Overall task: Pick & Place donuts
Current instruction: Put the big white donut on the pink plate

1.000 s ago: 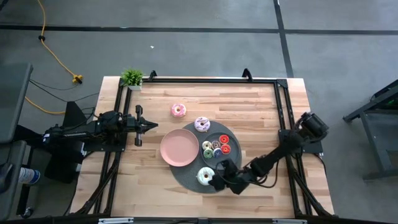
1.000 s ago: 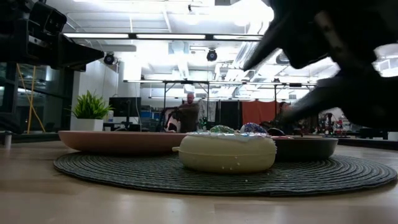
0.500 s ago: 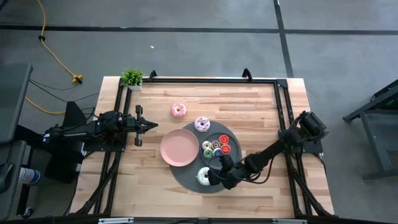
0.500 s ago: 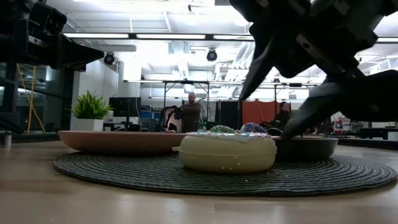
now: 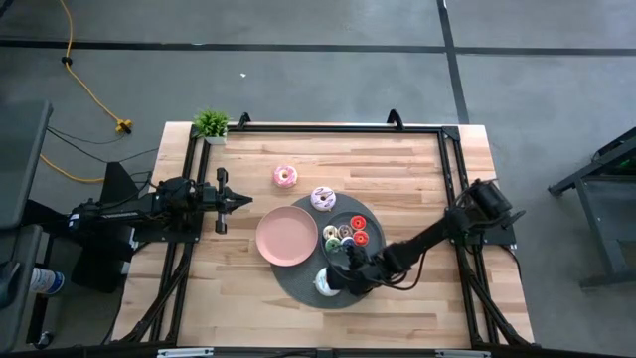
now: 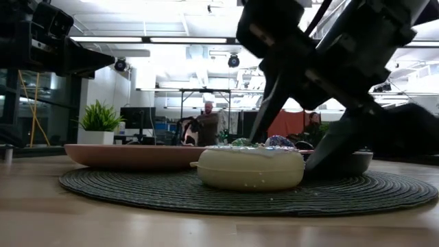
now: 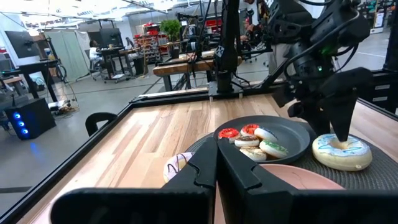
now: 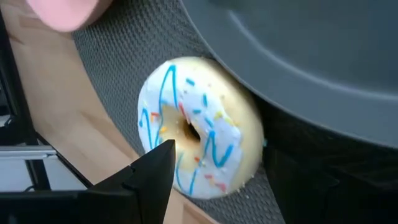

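Note:
I should pick up the white-iced donut next with my right gripper, by its ring between hole and rim (image 8: 225, 152), and then put the donut on the pink plate (image 8: 65, 11).
The white-iced donut (image 5: 323, 283) (image 8: 205, 134) with blue stripes lies flat on the round dark mat (image 5: 298, 286), next to the grey plate (image 5: 370, 221) holding several tiny donuts (image 5: 349, 236). My right gripper (image 5: 336, 278) (image 8: 217, 158) hangs open over this donut. One finger (image 8: 158, 171) points down at its hole (image 7: 341, 142); the other stands outside its rim on the grey-plate side. A pink-iced donut (image 5: 285, 177) lies on the bare wood. A third donut (image 5: 323, 199) rests at the mat's far edge. My left gripper (image 5: 241, 200) waits shut at the table's left. My right gripper comes slanting down from the table's right, open across the white-iced donut. One fingertip (image 8: 166, 149) is at the hole (image 8: 186, 132) and the other is beyond the outer rim. I cannot tell whether either finger touches it. The donut lies flat on the mat.
A pink plate (image 5: 286, 237) overlaps the mat's left part. A small potted plant (image 5: 211, 123) stands at the far left corner. A black frame (image 5: 328, 129) runs along the table's far and side edges. Bare wood shows at the far and left parts.
My right gripper has moved toward the table's left, from beside the mat's near-right edge to over the white-iced donut, and has come lower around it. The donut has stayed in place.

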### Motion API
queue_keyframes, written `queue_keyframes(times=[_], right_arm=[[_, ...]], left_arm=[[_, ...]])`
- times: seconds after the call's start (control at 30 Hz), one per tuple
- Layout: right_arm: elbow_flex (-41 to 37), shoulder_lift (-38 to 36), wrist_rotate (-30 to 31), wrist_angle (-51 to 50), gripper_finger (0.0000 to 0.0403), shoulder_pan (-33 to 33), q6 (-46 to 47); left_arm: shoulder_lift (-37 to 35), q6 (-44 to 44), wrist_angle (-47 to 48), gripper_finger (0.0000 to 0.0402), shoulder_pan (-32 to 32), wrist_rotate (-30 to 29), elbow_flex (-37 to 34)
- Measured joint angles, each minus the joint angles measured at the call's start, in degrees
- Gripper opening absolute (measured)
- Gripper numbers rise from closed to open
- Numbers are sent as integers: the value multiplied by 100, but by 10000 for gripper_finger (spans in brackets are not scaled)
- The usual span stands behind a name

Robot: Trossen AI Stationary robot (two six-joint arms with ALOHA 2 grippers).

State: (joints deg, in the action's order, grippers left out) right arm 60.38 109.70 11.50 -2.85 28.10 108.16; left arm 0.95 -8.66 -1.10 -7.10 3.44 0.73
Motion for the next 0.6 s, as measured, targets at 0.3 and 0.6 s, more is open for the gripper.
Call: queue_keyframes(times=[0.3,0.6], right_arm=[[0,82,-100,95,231,-77,-23],[0,88,-172,55,195,-75,-143]], left_arm=[[-2,-1,0,1,-1,0,0],[0,1,0,1,-1,0,0]])
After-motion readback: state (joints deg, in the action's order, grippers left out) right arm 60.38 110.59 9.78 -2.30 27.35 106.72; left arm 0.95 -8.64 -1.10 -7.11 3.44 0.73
